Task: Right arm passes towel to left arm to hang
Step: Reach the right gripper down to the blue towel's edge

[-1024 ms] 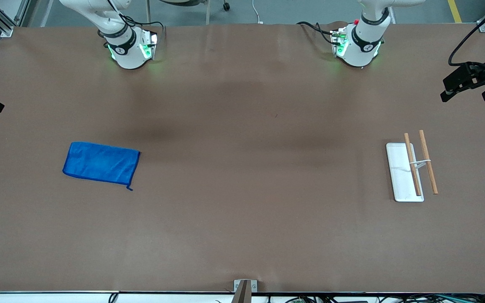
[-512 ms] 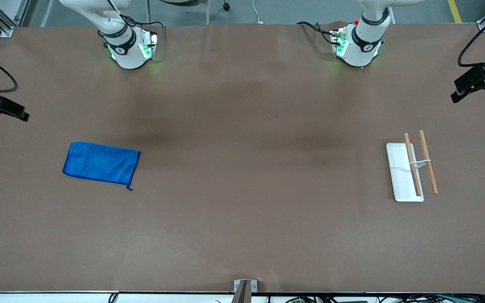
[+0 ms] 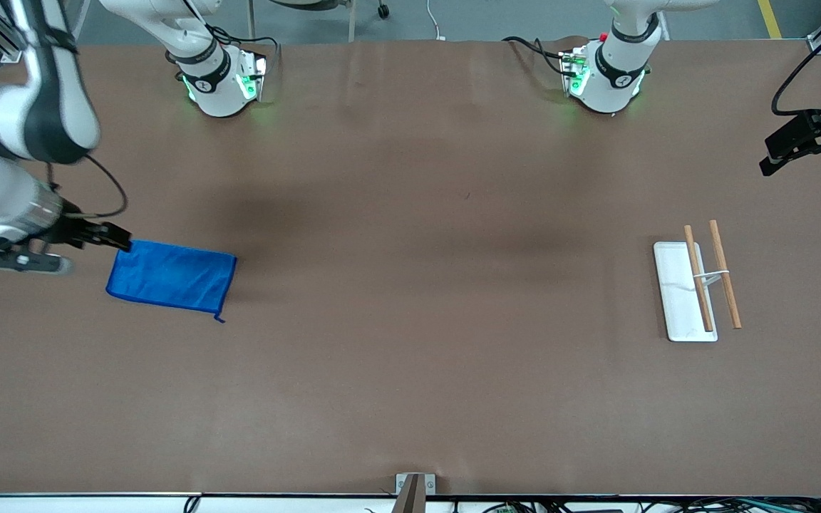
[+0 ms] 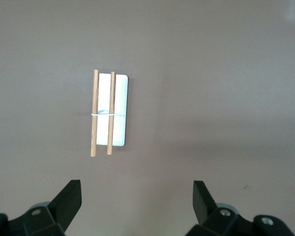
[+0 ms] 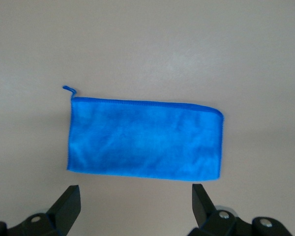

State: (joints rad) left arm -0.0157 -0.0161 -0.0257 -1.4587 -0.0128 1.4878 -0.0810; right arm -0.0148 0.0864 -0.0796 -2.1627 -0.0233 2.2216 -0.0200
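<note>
My right gripper grabs the towel by its plain edge [image 3: 182, 249] opposite the loop [image 3: 220, 319] next, since that leaves the towel's far edge free for the left gripper to take.
The bright blue towel [image 3: 172, 276] lies flat on the brown table toward the right arm's end, its small loop [image 3: 219, 318] at one corner. It also shows in the right wrist view [image 5: 145, 140]. My right gripper [image 3: 75, 249] is open and empty, above the towel's back left corner. In its own view the right gripper [image 5: 135, 196] stands wide open with the towel just past the fingertips. My left gripper [image 3: 806, 158] is open and empty at the left arm's end of the table, and its own view [image 4: 136, 196] shows nothing between the jaws.
A hanging rack with a white base [image 3: 675, 299] and two wooden rods [image 3: 725, 274] stands toward the left arm's end. It also shows in the left wrist view [image 4: 119, 118]. A small metal bracket [image 3: 414, 484] sits at the table's near edge.
My right arm has swung in from the table's end and its gripper now hangs beside the towel. My left gripper has shifted only slightly. The towel has not moved.
</note>
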